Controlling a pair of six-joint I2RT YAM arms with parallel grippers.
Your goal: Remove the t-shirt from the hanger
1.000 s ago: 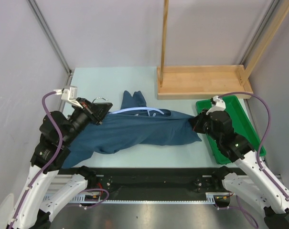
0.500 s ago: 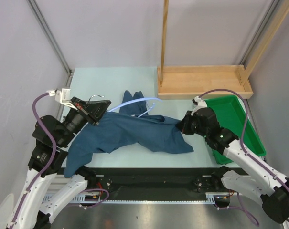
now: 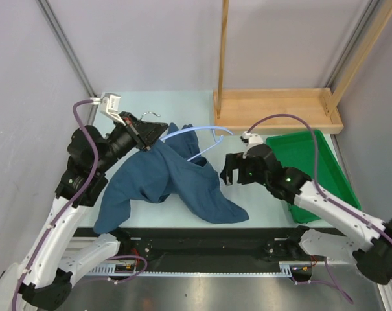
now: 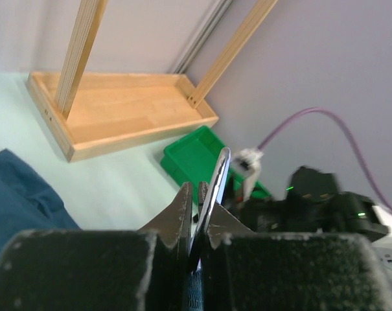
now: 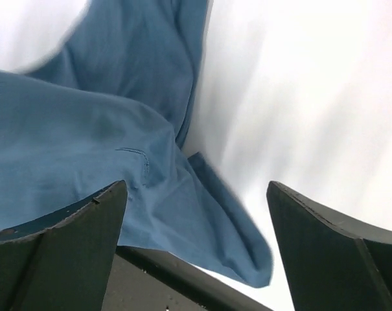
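I need to grab the hanger's bare end (image 3: 221, 132) with my right gripper next and leave the cloth and hook free. Then I can pull the hanger out of the t-shirt (image 3: 163, 178).
The teal-blue t-shirt (image 3: 163, 178) hangs crumpled from the left end of the pale-blue hanger (image 3: 199, 131) and spills onto the table. My left gripper (image 3: 150, 133) holds the hanger up off the table. In the left wrist view that gripper (image 4: 199, 194) is shut on the hanger (image 4: 215, 178), with a bit of teal cloth pinched below it. My right gripper (image 3: 231, 170) stands open just right of the shirt's lower edge. From the right wrist camera its jaws (image 5: 196, 227) are wide apart above the t-shirt (image 5: 105, 149), holding nothing.
A green tray (image 3: 325, 162) lies at the right, under my right arm. The wooden rack base (image 3: 276, 110) with its upright posts stands at the back right. Grey walls close in on both sides.
My right gripper travelled left with the shirt's end, then opened and let it go. My left gripper raised the hanger and moved it back, and the shirt bunched up beneath it.
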